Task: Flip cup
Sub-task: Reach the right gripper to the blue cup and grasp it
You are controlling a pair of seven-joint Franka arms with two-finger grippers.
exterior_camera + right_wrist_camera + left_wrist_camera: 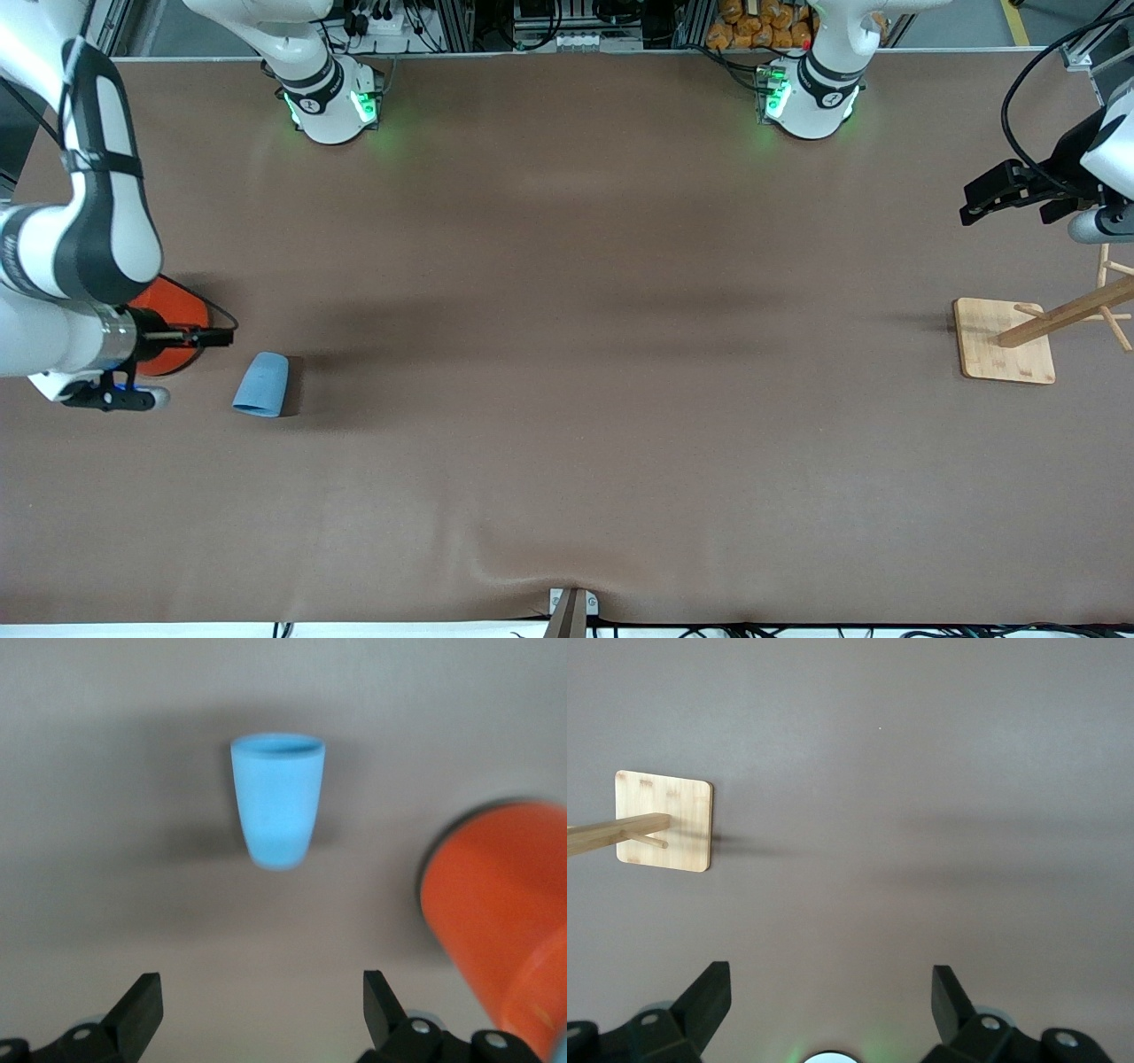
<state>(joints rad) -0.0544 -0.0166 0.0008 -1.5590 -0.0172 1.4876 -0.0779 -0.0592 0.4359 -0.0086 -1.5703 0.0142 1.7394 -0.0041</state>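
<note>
Next, my right gripper grips the cup's tapered side (278, 811), which leaves the light-blue cup's open rim (278, 745) free to be flipped over.
The light-blue cup (261, 384) lies on its side on the brown table toward the right arm's end, its wider rim end pointing toward the front camera. In the right wrist view the cup (277, 800) sits well ahead of my right gripper (261, 988), whose jaws stand wide apart with nothing between them. My right gripper (220, 337) hovers over the orange can, beside the cup and not touching it. My left gripper (976, 206) waits in the air at the left arm's end of the table, open (831, 979) and empty.
A large orange can (173, 337) stands close beside the cup, partly under my right hand, and shows as an orange can (500, 912) in the right wrist view. A wooden peg stand on a square base (1004, 341) sits below my left gripper, its base (664, 819) also showing in the left wrist view.
</note>
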